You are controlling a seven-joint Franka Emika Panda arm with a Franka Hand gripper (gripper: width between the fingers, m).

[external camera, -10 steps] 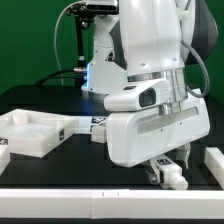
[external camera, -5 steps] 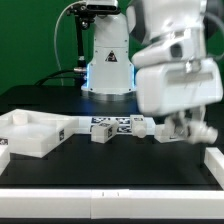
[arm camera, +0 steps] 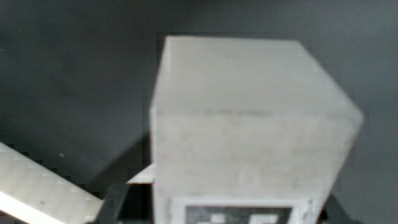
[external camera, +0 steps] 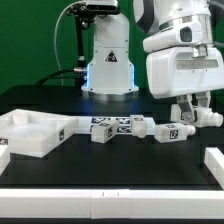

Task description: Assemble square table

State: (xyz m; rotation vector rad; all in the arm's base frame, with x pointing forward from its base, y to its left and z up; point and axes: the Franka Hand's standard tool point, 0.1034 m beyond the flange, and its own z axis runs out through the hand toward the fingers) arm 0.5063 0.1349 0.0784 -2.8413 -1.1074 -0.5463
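Note:
The white leg hangs above the black table in the exterior view, so it's too early to let go. My gripper should keep holding the leg and lower it about 6 cm first, then open.
My gripper (external camera: pixel 196 114) is shut on a chunky white leg (external camera: pixel 207 117) and holds it just above the black table at the exterior view's right. In the wrist view this leg (arm camera: pixel 240 110) fills most of the frame. Its black-and-white tag (arm camera: pixel 235 212) sits between my dark fingers (arm camera: pixel 125 198). The square tray-like top (external camera: pixel 28 134) with its raised rim lies at the exterior view's left. More tagged white legs lie in a row across the middle: one (external camera: pixel 101 130), another (external camera: pixel 145 127), and a third (external camera: pixel 172 131) just beside the held one.
The robot's white base (external camera: pixel 108 60) stands at the back centre before a green wall. A white bar (external camera: pixel 213 160) lies at the front right, and a white strip (external camera: pixel 100 196) runs along the table's front edge. A pale diagonal strip (arm camera: pixel 36 185) shows under the held leg.
The arm has risen from the front of the table and swung toward the exterior view's right and back, carrying the leg. The row of legs, hidden before, now shows.

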